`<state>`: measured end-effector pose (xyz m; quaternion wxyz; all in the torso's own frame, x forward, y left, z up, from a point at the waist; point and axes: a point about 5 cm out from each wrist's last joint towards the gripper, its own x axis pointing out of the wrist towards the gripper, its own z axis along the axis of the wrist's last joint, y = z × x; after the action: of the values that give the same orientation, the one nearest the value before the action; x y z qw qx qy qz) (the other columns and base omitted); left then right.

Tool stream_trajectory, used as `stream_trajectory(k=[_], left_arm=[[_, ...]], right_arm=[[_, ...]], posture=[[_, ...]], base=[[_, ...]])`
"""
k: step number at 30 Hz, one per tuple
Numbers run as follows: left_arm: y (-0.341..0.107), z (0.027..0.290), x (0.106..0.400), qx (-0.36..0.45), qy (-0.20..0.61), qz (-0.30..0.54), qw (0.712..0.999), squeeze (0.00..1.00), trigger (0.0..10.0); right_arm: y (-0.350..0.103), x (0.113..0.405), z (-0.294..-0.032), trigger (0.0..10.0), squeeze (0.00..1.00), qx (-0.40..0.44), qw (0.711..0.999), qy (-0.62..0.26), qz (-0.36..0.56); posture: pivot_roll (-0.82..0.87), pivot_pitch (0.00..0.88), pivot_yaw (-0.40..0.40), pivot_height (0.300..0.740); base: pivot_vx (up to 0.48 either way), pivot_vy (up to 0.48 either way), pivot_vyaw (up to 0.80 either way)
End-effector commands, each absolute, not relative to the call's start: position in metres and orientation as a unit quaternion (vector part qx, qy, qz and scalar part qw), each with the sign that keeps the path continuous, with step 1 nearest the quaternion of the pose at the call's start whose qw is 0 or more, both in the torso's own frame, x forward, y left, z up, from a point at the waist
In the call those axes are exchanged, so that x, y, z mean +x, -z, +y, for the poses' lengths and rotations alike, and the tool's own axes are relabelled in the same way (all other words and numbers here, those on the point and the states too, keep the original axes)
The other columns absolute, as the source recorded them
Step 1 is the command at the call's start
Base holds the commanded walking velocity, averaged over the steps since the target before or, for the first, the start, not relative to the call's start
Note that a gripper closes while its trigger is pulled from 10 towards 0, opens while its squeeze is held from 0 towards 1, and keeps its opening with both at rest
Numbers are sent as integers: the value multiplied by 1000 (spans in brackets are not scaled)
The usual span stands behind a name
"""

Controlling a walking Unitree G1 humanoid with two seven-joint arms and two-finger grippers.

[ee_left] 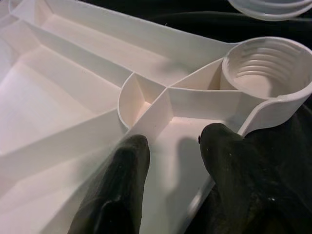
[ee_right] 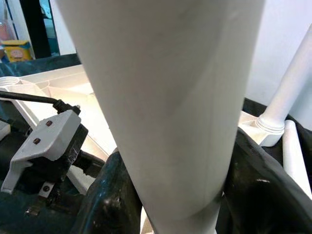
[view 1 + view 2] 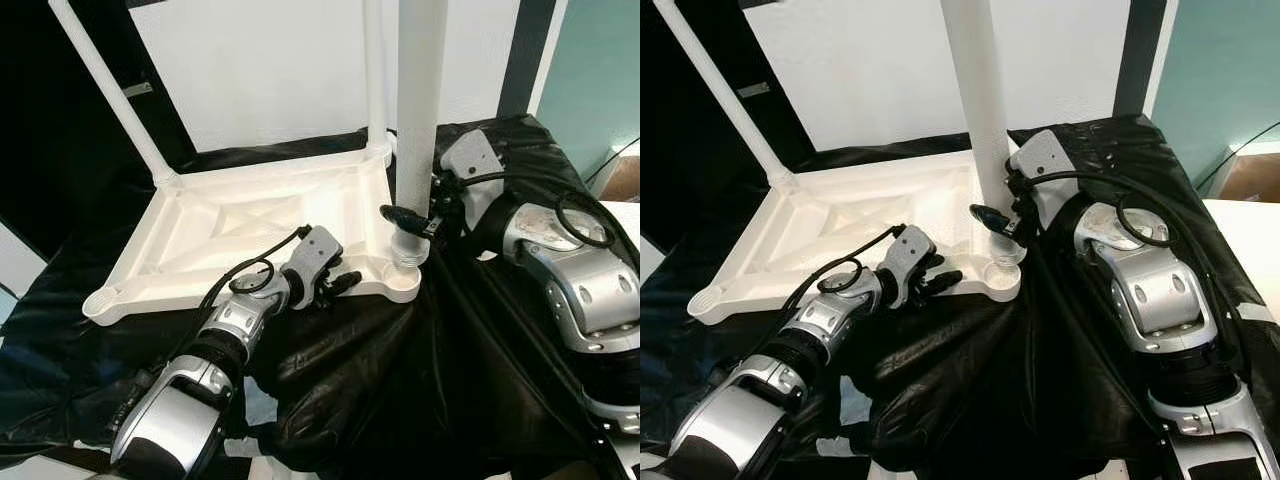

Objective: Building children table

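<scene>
The tabletop's corner socket is too wide for my fingers, so my left gripper needs to grab the tabletop by its thin front rim (image 3: 368, 288) next.
A white plastic tabletop (image 3: 230, 230) lies upside down on black cloth. One leg (image 3: 110, 90) stands in its far-left corner and another (image 3: 374, 70) in the far-right corner. My right gripper (image 3: 410, 222) is shut on a third white leg (image 3: 418, 120), held upright near its lower end. That end hovers just over the empty threaded socket (image 1: 265, 73) at the near-right corner. My left gripper (image 1: 173, 141) is open at the tabletop's near edge beside that socket. One of its fingers (image 1: 122, 165) rests inside the rim and the other lies over it.
Black cloth (image 3: 340, 390) covers most of the work surface in loose folds. The near-left corner socket (image 3: 100, 300) is empty. A white wall (image 3: 270, 70) stands close behind. A white tube (image 2: 292, 151) lies on the cloth by the far-right leg's base.
</scene>
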<state>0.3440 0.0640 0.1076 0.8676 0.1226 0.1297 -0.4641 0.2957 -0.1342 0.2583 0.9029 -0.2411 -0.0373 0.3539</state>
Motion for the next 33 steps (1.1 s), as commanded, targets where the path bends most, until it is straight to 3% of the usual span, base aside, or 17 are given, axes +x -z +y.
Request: stream_trajectory(k=[1, 11, 16, 18, 21, 33], left_arm=[[-74, 62, 316, 96, 574, 227, 781, 0, 10000], [-100, 47, 312, 17, 644, 184, 742, 0, 10000], [-100, 47, 308, 19, 657, 186, 730, 0, 10000], [-97, 45, 293, 3, 691, 200, 695, 0, 10000], [-99, 43, 285, -23, 710, 202, 674, 0, 10000], [-117, 42, 274, -78, 739, 188, 642, 0, 10000]], right_arm=[[-266, 296, -132, 10000, 0, -238, 903, -354, -50], [-266, 301, -132, 10000, 0, -236, 910, -338, -45], [-266, 301, -132, 10000, 0, -236, 911, -336, -44], [-268, 302, -133, 10000, 0, -238, 912, -332, -46], [-270, 303, -134, 10000, 0, -239, 912, -329, -47], [-272, 306, -136, 10000, 0, -245, 914, -320, -46]], posture=[[-154, 0, 163, 740], [-147, 0, 166, 740], [-147, 0, 166, 740], [-147, 0, 163, 740], [-147, 0, 163, 740], [-147, 0, 160, 740]], base=[[0, 0, 0], [0, 0, 0], [0, 0, 0], [0, 0, 0], [0, 0, 0], [0, 0, 0]])
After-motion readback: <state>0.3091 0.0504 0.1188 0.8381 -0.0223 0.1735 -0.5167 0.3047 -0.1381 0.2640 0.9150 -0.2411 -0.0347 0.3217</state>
